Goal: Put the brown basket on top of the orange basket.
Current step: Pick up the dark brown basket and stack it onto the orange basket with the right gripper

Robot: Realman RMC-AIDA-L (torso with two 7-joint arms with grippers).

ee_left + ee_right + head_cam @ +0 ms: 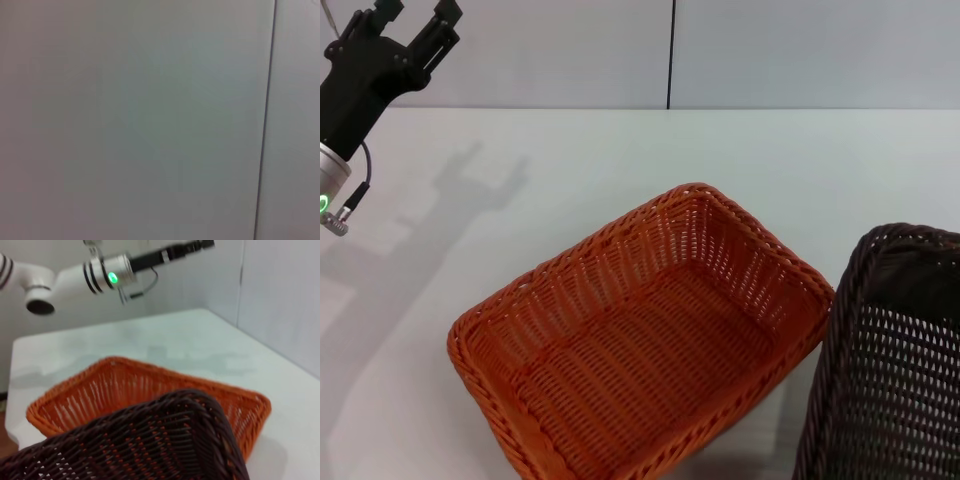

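Observation:
I should keep holding the brown basket with my right gripper, move it about 8 cm across, over the orange basket, and open the gripper only when the brown basket is over the bottom of the orange basket. That bottom is uncovered beside the brown basket's rim, so it's too early to let go.
The orange basket sits on the white table, open side up, in the middle of the head view. It also shows in the right wrist view as the orange basket. The brown basket is at the lower right, tilted, with its rim close to the orange basket's right corner. In the right wrist view the brown basket fills the near part of the picture, partly in front of the orange one. My right gripper shows in no view. My left gripper is raised at the far left, open and empty, well away from both baskets.
The white table stretches bare behind and to the left of the baskets. A pale wall with a dark vertical seam rises behind it. The left arm, with a green light, hangs above the table's far side.

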